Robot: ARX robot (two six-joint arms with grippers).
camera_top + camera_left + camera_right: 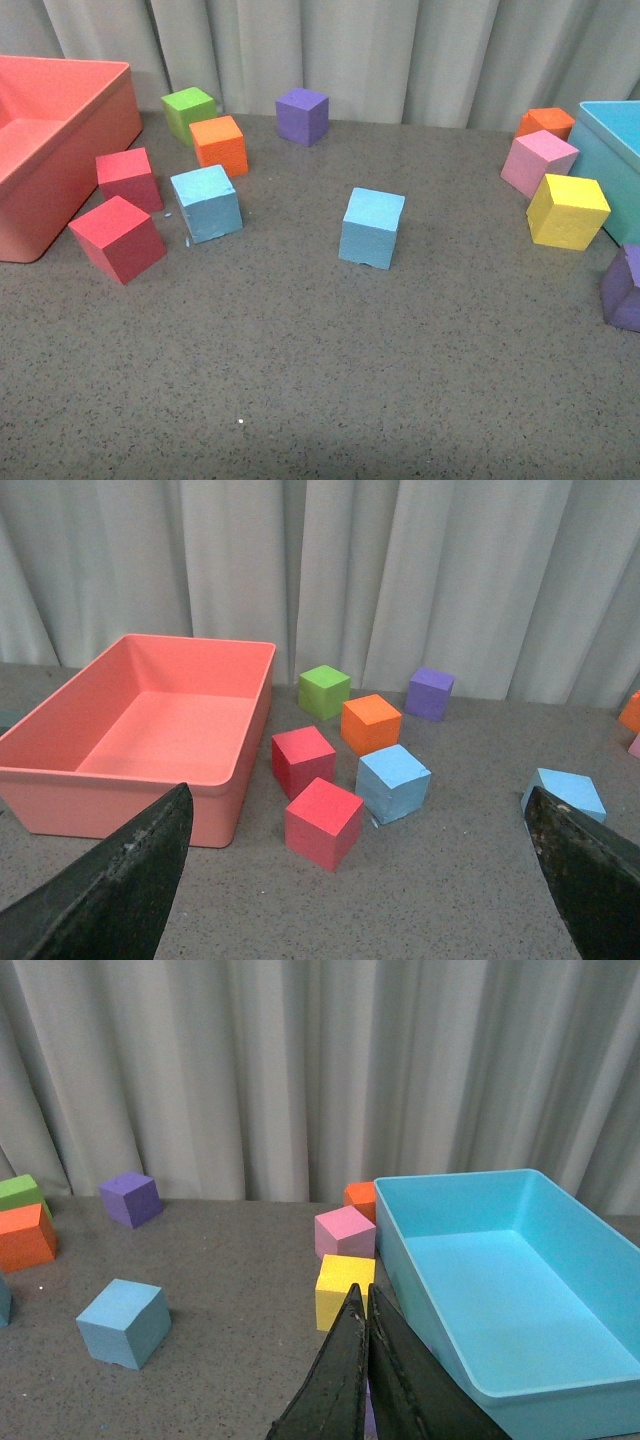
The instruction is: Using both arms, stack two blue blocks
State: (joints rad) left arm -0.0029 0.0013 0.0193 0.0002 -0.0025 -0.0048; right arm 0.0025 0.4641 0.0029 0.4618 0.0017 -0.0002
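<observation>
My left gripper needs to grab the blue block beside the red cubes by its opposite sides next. That block should then be stacked on the other blue block [566, 792].
Two light blue blocks lie apart on the grey table. One blue block [206, 203] is at the left, next to the red cubes; it also shows in the left wrist view [393, 783]. The other blue block [372, 227] is near the middle and shows in the left wrist view [566, 792] and the right wrist view [124, 1322]. Neither arm shows in the front view. My left gripper [360, 855] is open and empty, back from the blocks. My right gripper [362, 1300] is shut and empty, in front of the yellow cube.
A salmon bin [40, 150] stands at the left and a turquoise bin [612, 165] at the right. Two red cubes [118, 238], an orange cube [220, 145], a green cube [188, 112] and a purple cube [302, 115] lie around. Pink [538, 162], yellow [567, 210], orange and purple cubes lie at the right.
</observation>
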